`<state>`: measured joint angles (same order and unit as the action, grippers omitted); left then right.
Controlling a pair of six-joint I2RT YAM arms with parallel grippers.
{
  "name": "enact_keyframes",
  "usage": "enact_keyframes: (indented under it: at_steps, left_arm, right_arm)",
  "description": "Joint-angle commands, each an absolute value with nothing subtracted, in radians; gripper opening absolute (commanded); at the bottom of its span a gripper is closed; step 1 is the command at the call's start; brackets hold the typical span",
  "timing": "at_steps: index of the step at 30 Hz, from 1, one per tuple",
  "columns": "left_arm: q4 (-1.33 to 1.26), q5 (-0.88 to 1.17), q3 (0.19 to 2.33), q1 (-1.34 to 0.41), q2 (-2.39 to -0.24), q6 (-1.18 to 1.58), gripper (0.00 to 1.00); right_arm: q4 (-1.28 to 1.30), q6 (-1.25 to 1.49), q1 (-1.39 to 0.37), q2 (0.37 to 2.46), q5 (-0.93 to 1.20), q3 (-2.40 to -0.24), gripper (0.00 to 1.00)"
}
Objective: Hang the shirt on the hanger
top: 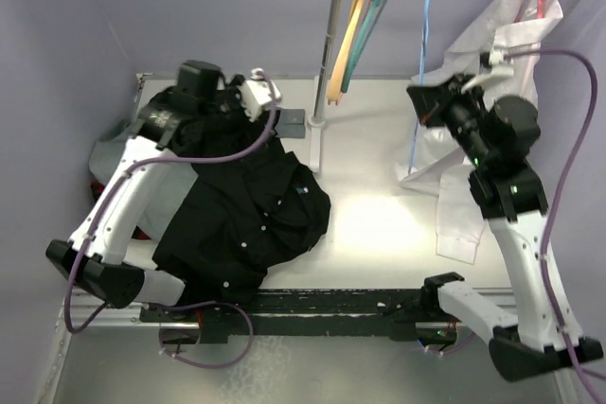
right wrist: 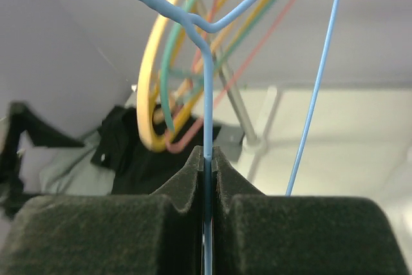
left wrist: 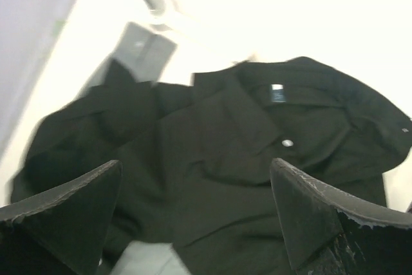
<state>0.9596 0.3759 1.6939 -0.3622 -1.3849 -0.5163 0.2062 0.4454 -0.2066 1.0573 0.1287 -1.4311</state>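
Observation:
I need to grab the black shirt (top: 248, 215) next with my left gripper by one side of its collar, so the neck is held open and the hanger can go in.
The black shirt (top: 248, 215) lies crumpled on the table at the left, collar and white buttons showing; it fills the left wrist view (left wrist: 244, 152). My left gripper (top: 248, 94) hovers above its far edge, jaws wide open and empty (left wrist: 196, 191). The light-blue hanger (top: 418, 92) hangs upright right of the rack pole. My right gripper (top: 424, 99) is shut on the hanger's thin wire (right wrist: 207, 94), which runs up between the pads (right wrist: 187, 172).
A metal rack pole (top: 327, 54) with base plate stands mid-table, its rail holding orange and teal hangers (top: 355, 26). A white garment (top: 473, 120) on a pink hanger hangs at the right. Grey cloth lies at far left (top: 99, 191).

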Motion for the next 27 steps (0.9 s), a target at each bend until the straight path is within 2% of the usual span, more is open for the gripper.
enact_keyframes:
  at_steps: [1,6,12,15,20,27]
  left_arm:
    - [0.795,0.276,1.561,-0.505,-1.464,-0.403,0.99]
    - [0.704,0.169,1.523,-0.608,-1.595,-0.357,0.99]
    - [0.689,0.082,1.526,-0.673,-1.706,-0.321,0.99]
    - [0.701,0.07,1.512,-0.678,-1.736,-0.312,0.99]
    - [0.707,0.024,1.458,-0.689,-1.763,-0.305,1.0]
    - [0.732,0.008,1.415,-0.694,-1.778,-0.304,0.91]
  right_arm:
    - [0.267,0.452,-0.204,0.808,0.211,-1.215,0.0]
    - [0.388,0.562,-0.204,0.512,0.375,-0.967,0.0]
    - [0.311,0.863,-0.204,0.162,0.615,-0.686,0.0]
    - [0.292,1.003,-0.204,0.025,0.657,-0.602,0.0]
    - [0.424,0.951,-0.202,0.005,0.656,-0.643,0.0]
    - [0.512,0.875,-0.202,0.031,0.689,-0.668,0.0]
